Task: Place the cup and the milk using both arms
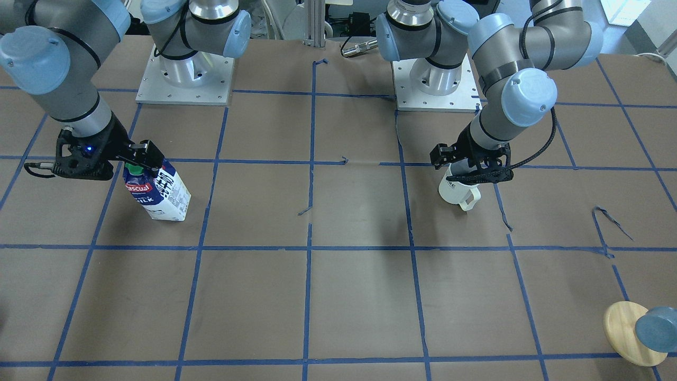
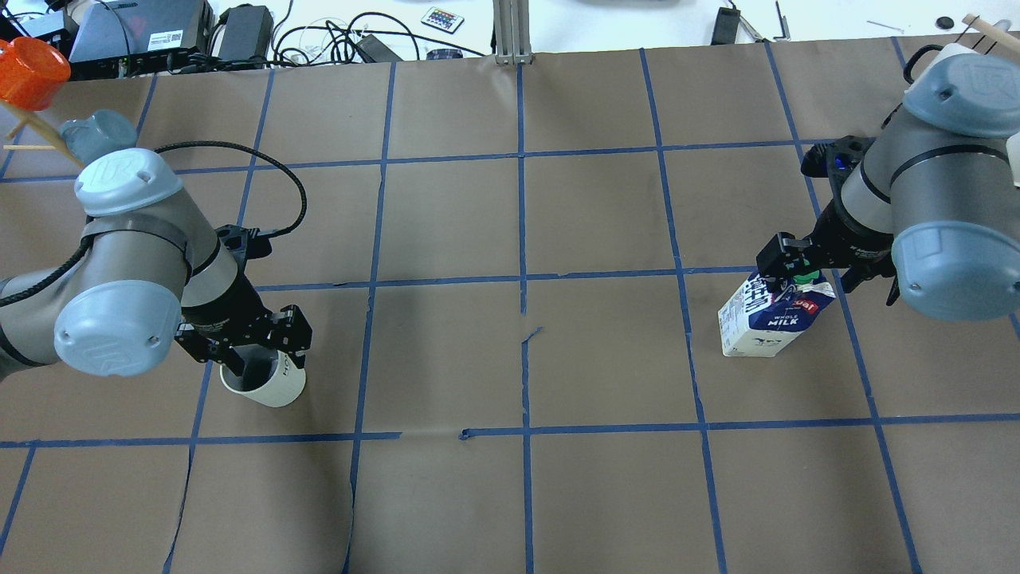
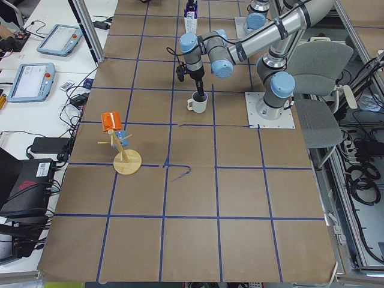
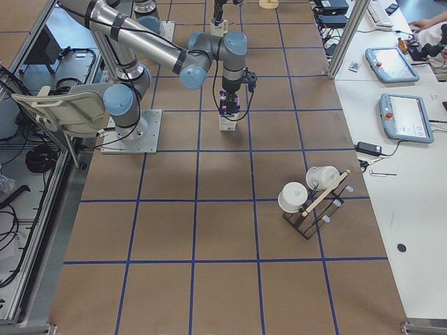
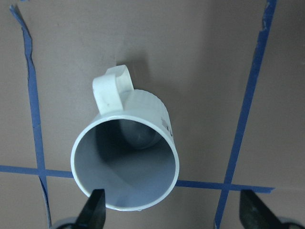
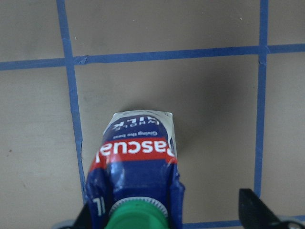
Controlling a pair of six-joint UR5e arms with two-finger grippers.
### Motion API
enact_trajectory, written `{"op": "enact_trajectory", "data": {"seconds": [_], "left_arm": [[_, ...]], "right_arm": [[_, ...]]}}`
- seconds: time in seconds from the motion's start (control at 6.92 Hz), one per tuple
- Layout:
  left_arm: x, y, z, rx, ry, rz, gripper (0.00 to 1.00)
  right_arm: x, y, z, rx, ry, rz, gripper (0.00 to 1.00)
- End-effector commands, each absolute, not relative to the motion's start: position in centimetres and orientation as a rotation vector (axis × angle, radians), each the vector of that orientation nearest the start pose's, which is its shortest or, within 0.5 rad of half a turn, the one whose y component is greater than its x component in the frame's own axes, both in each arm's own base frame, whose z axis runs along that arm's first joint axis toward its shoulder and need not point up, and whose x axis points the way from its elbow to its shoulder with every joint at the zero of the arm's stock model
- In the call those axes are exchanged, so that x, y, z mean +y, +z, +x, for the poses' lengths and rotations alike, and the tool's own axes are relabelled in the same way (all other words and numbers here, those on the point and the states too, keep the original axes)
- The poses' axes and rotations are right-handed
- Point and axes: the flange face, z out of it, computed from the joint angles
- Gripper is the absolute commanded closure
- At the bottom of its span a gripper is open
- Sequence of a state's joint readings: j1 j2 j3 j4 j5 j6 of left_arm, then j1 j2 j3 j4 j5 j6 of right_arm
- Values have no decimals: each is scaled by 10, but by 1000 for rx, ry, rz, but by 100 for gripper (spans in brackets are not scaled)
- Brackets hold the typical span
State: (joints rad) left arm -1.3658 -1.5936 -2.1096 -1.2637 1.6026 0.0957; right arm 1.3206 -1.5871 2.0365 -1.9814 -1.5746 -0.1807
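My right gripper is to take hold of the milk carton by its capped top (image 1: 136,169) next, so that it can place the milk carton beside the cup (image 1: 458,193).
The white cup (image 1: 457,190) stands upright on the brown paper, handle towards the operators' side; it also shows in the overhead view (image 2: 271,387) and the left wrist view (image 5: 126,162). My left gripper (image 2: 259,359) is open right above it. One finger (image 5: 96,210) sits at the cup's rim and the other (image 5: 252,212) is well clear of its side. The milk (image 1: 161,193) stands on the table, green cap up, also in the overhead view (image 2: 765,319). My right gripper (image 2: 797,271) is open over its top. One finger (image 6: 86,217) is by the carton's (image 6: 136,152) side and the other (image 6: 252,210) is apart from it.
A round wooden stand (image 1: 627,330) holding a blue cup is at the table's corner on my left, with an orange cup (image 3: 111,120) on it. A rack with white cups (image 4: 307,202) stands on my right. The arm bases (image 1: 185,69) sit at the table's back.
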Motion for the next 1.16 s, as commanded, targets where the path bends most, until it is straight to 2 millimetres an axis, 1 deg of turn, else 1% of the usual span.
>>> {"op": "enact_trajectory", "data": {"seconds": [0.0, 0.14, 0.29, 0.43, 0.58, 0.72, 0.87, 1.01], "left_arm": [[-441, 234, -41, 3117, 422, -166, 16], [-443, 228, -41, 3117, 436, -165, 42], [-444, 227, -40, 3117, 436, -165, 82], [-444, 227, -40, 3117, 439, -163, 100], [-444, 228, -41, 3117, 431, -168, 100], [-446, 234, -41, 3118, 408, -169, 100], [-451, 242, -40, 3119, 372, -172, 100], [-468, 256, -42, 3116, 318, -233, 100]], "right_arm": [[-461, 311, 31, 3110, 66, 168, 17], [-463, 310, 29, 3125, 65, 154, 38], [-463, 308, 30, 3117, 75, 161, 49], [-463, 311, 31, 3115, 67, 161, 53], [-463, 313, 31, 3114, 62, 161, 55], [-466, 319, 31, 3115, 45, 158, 55], [-475, 338, 31, 3121, -4, 151, 54], [-482, 357, 35, 3114, 37, 137, 55]]}}
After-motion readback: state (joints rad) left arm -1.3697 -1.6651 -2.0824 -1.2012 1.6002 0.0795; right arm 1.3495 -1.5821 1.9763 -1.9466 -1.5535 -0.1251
